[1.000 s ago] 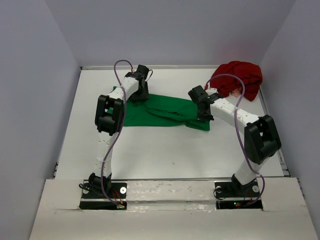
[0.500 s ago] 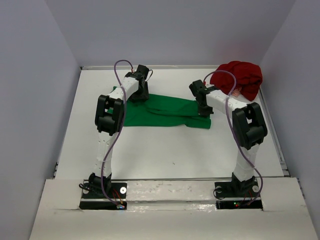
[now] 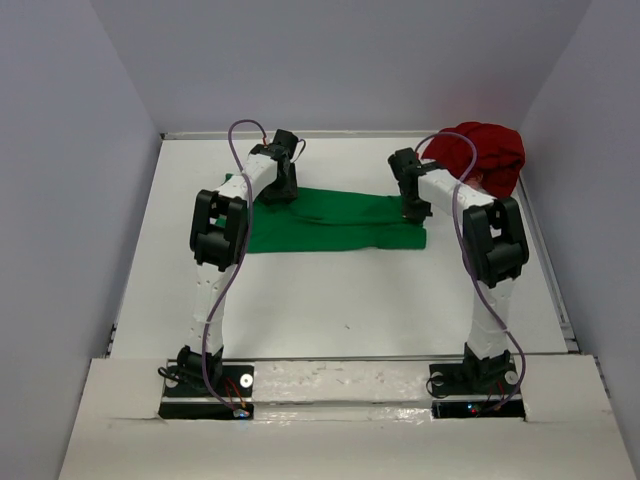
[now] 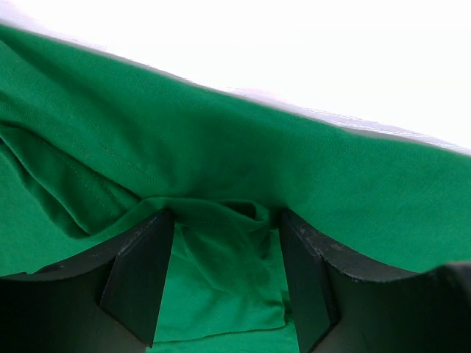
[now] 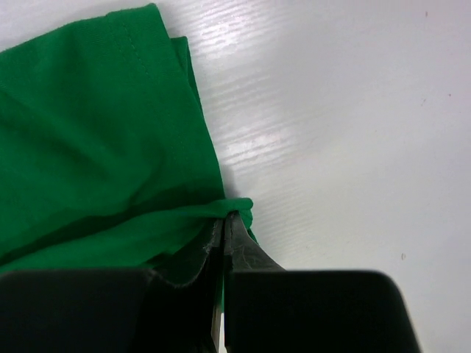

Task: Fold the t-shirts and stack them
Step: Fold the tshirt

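Observation:
Next, my left gripper should let go, shut its empty fingers and press their tips down on the green t-shirt by the bunched fold (image 3: 286, 203) (image 4: 225, 220) near its back edge. That will keep this end in place while my right gripper swings the shirt's other end around.
The bright green t-shirt (image 3: 330, 215) lies spread in a long band across the middle back of the white table (image 3: 330, 310). The dark red t-shirt (image 3: 485, 155) sits crumpled in a heap at the back right corner. My left gripper (image 3: 283, 190) is down on the green shirt's left back part. In the left wrist view it (image 4: 224, 220) is open, with a bunched fold of green cloth (image 4: 294, 162) between its fingers (image 4: 140, 283). My right gripper (image 3: 410, 208) is at the shirt's right end. In the right wrist view it (image 5: 224, 220) is shut on the green shirt's edge (image 5: 96, 132).
Grey walls (image 3: 80, 200) close in the table on the left, back and right. The red heap lies just right of and behind my right arm. Bare white tabletop (image 5: 353, 110) shows to the right of the green shirt's end.
My right gripper has moved back and to the right with the green shirt's end, drawing the cloth out flatter and longer. The left arm has not moved.

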`<state>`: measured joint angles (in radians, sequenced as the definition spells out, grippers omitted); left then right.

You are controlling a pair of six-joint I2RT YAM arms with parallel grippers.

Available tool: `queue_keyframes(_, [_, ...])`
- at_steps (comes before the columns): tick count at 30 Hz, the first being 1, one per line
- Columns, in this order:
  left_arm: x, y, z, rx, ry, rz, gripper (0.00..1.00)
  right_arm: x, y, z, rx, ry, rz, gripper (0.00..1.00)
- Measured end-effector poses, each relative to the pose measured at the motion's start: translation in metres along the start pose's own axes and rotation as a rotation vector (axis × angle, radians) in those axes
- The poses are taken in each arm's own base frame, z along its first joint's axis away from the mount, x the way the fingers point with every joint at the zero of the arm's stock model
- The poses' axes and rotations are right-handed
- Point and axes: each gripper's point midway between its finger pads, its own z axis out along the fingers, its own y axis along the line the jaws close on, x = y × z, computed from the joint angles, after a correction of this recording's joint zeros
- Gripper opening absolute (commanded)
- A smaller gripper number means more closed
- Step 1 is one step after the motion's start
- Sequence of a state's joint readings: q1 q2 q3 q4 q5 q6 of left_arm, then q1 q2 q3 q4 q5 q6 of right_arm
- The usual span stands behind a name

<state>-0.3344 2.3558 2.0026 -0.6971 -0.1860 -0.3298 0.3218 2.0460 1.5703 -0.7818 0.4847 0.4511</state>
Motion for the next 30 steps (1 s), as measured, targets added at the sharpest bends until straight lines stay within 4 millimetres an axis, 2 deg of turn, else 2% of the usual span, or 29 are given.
queue_keyframes(5, [0.000,0.000,0.000,0.000,0.000,0.000,0.68,-0.003,0.001,0.017,0.007,0.021,-0.011,0.11])
queue_keyframes(10, [0.000,-0.001,0.000,-0.001,-0.001,0.002,0.68,-0.010,0.000,0.026,0.012,0.023,-0.024,0.13])
queue_keyframes(13, [0.001,-0.002,0.000,-0.003,-0.003,0.005,0.68,-0.018,-0.001,0.030,0.017,0.013,-0.027,0.24])
queue_keyframes(16, [0.001,-0.002,0.000,-0.010,-0.010,0.007,0.68,-0.026,-0.006,0.034,0.032,0.002,-0.043,0.43])
queue_keyframes(17, [0.001,-0.002,0.000,-0.017,-0.014,0.010,0.69,-0.028,-0.007,0.035,0.035,-0.001,-0.056,0.51])
queue_keyframes(21, [0.001,-0.002,-0.003,-0.055,-0.039,0.019,0.77,-0.040,-0.010,0.032,0.032,-0.023,-0.074,0.67])
queue_keyframes(25, [0.003,0.004,-0.014,-0.117,-0.067,0.023,0.85,-0.050,-0.012,0.029,0.025,-0.044,-0.087,0.75])
queue_keyframes(28, [-0.002,0.009,-0.038,-0.153,-0.118,0.015,0.99,-0.056,-0.012,0.024,0.021,-0.061,-0.102,0.77])
queue_keyframes(30, [-0.014,0.012,-0.061,-0.162,-0.172,-0.003,0.99,-0.063,-0.014,0.019,0.016,-0.079,-0.111,0.77])
